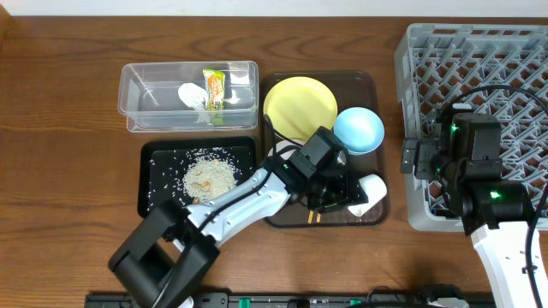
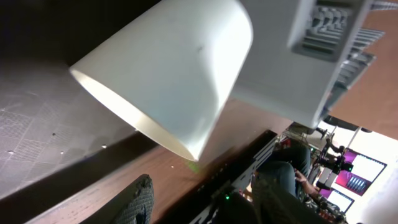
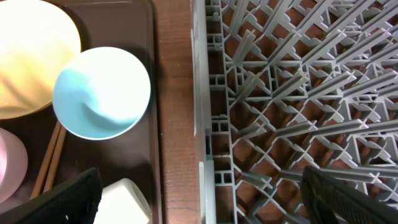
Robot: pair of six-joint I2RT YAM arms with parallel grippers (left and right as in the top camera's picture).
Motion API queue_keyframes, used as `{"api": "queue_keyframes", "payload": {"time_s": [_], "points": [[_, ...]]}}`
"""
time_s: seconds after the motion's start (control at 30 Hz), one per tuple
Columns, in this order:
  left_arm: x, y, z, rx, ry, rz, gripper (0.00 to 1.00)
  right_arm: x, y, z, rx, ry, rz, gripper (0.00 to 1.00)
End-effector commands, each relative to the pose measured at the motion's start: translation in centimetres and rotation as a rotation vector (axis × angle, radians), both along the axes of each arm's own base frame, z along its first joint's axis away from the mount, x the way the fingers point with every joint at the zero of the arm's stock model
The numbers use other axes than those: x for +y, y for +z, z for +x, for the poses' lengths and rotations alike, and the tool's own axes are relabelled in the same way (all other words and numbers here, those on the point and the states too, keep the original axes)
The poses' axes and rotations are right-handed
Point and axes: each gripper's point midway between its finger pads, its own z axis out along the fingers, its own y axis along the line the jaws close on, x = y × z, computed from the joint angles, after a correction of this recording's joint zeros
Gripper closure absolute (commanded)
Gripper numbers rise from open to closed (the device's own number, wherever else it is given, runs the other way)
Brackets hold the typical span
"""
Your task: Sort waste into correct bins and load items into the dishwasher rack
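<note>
The white cup should be grabbed next with my left gripper by its open rim [image 1: 355, 208] [image 2: 140, 122], so the cup's base end stays free for handing the cup over to my right gripper.
The small white cup [image 1: 371, 190] lies on its side at the front right of the brown serving tray [image 1: 364, 81]. My left gripper [image 1: 341, 195] is open just left of the cup. In the left wrist view the cup [image 2: 168, 74] fills the frame ahead of the open fingers [image 2: 208, 199], not between them. The yellow plate [image 1: 300, 107], the light blue bowl [image 1: 359, 129] and the chopsticks [image 1: 313, 220] are on the tray. A pale bowl [image 3: 7, 169] shows at the left edge of the right wrist view. My right gripper [image 1: 422, 159] is open and empty over the left wall of the grey dishwasher rack [image 1: 514, 77].
The clear tub [image 1: 145, 94] at the back left holds the white tissue [image 1: 190, 96] and the green-and-orange wrapper [image 1: 214, 88]. The black tray [image 1: 154, 201] in front of it holds the rice scraps [image 1: 210, 177]. A strip of bare wood [image 3: 174, 93] separates the brown tray and the rack.
</note>
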Motion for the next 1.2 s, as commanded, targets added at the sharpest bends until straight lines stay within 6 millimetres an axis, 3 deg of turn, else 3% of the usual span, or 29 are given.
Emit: {"api": "queue_keyframes", "payload": {"time_s": [0.0, 0.2, 0.53, 0.97, 1.17], "points": [[-0.6, -1.4, 0.1, 0.028, 0.005, 0.003, 0.46, -0.4, 0.9, 0.2, -0.024, -0.025, 0.002, 0.01], [-2.5, -1.4, 2.7, -0.14, -0.011, -0.082, 0.47, -0.4, 0.8, 0.1, -0.015, -0.025, 0.001, 0.01], [-1.4, -2.7, 5.2, -0.297, 0.038, 0.024, 0.6, -0.5, 0.7, 0.0, -0.012, -0.025, 0.001, 0.01], [-1.1, -3.9, 3.0, -0.244, -0.004, 0.076, 0.7, -0.5, 0.7, 0.0, -0.012, -0.025, 0.001, 0.01], [-1.4, -3.7, 2.3, -0.225, -0.041, 0.049, 0.86, -0.5, 0.7, 0.0, -0.01, -0.025, 0.001, 0.01]]}}
